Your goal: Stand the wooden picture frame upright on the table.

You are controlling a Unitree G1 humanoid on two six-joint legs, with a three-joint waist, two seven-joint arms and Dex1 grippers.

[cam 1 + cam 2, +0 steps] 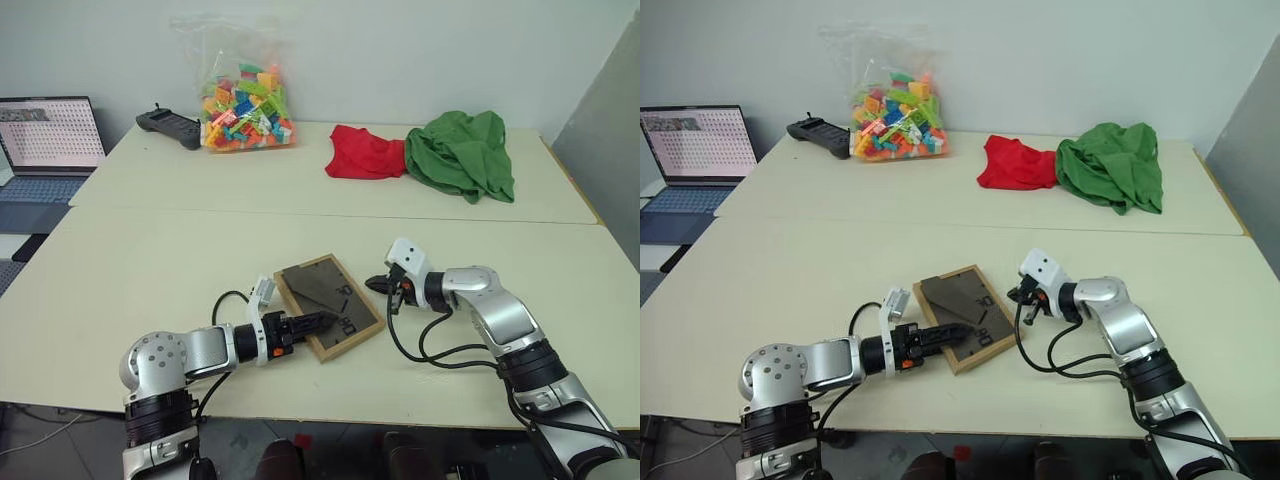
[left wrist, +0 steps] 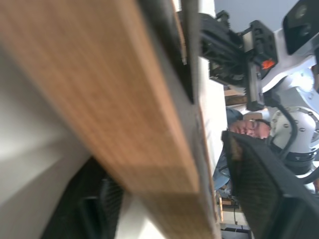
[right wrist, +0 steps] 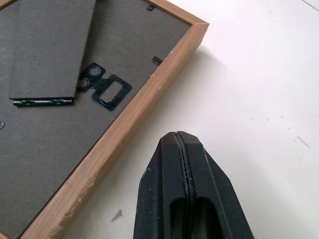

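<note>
My left gripper will next grab the frame by its long wooden edge (image 1: 314,347) (image 2: 149,164), so the picture frame's stand stays free to prop the frame upright.
The wooden picture frame (image 1: 325,300) lies back-up on the table (image 1: 150,270) near its front edge, dark grey panel and folded stand (image 3: 50,45) showing. My left gripper (image 1: 322,322) is at the frame's left edge, open. One finger (image 2: 94,209) sits below the wooden edge (image 2: 124,114), and the other finger (image 2: 264,189) stands a little off the back panel. My right gripper (image 3: 179,137) is shut and empty, its tip just off the frame's right edge (image 1: 375,285) and not touching it.
On the far table stand a bag of coloured bricks (image 1: 245,100), a black controller (image 1: 168,127), a red cloth (image 1: 362,153) and a green cloth (image 1: 462,152). A laptop (image 1: 45,140) sits at the far left. A seam (image 1: 300,212) joins the two tabletops.
</note>
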